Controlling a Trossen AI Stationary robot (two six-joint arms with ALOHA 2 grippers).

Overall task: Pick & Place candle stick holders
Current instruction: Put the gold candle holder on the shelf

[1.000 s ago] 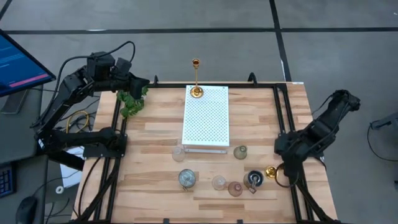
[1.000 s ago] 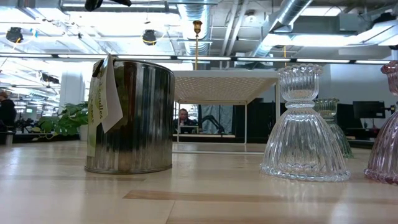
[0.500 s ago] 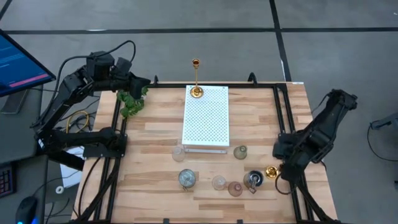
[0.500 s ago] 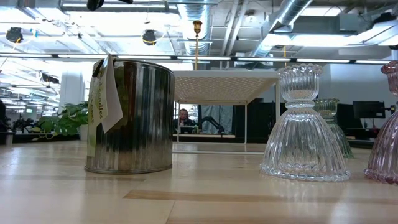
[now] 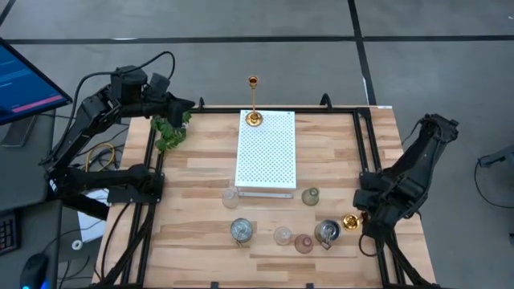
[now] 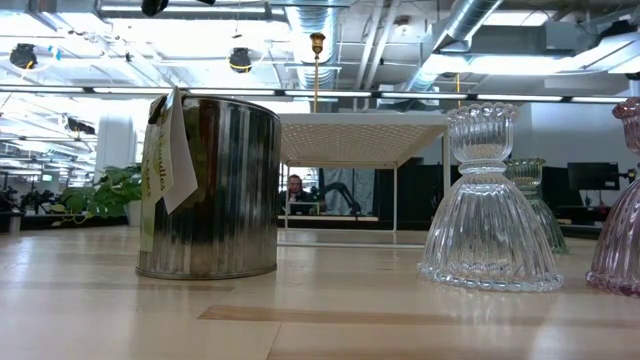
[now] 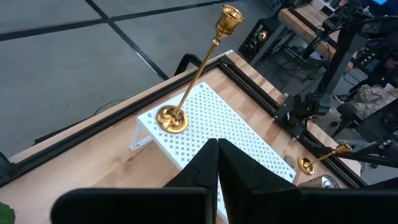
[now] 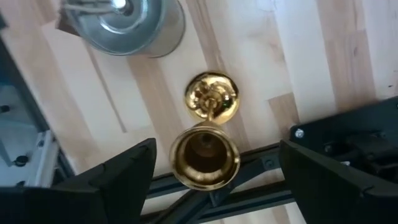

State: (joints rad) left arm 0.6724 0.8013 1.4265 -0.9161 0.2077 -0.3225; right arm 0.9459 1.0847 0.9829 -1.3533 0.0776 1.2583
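Note:
The gold holder's top cup (image 8: 204, 155) is between my open fingers in the right wrist view. My right gripper needs to close now, and it would catch the holder.
One gold candle stick holder (image 5: 253, 118) stands on its round base at the far end of the white dotted board (image 5: 266, 152). A second gold holder (image 8: 205, 158) stands on its base near the table's right edge. My right gripper (image 8: 214, 167) hangs over it, pointing down and open, one finger on either side of its top cup without touching it. Squat cups stand along the near side: silvery (image 5: 241, 230), clear (image 5: 283, 235), pinkish (image 5: 303, 243), silvery (image 5: 326, 233), greenish (image 5: 310, 196). My left gripper (image 7: 217, 165) waits shut, high above the far left corner.
A leafy green plant (image 5: 170, 132) lies at the far left by the black frame rail (image 5: 152, 160). The rail along the right edge (image 8: 348, 134) runs close beside the second gold holder. In the low view a person (image 6: 295, 190) sits in the room beyond the table.
My right gripper has come down and toward the table's near edge, onto the spot above the gold holder by the right edge. No object has moved.

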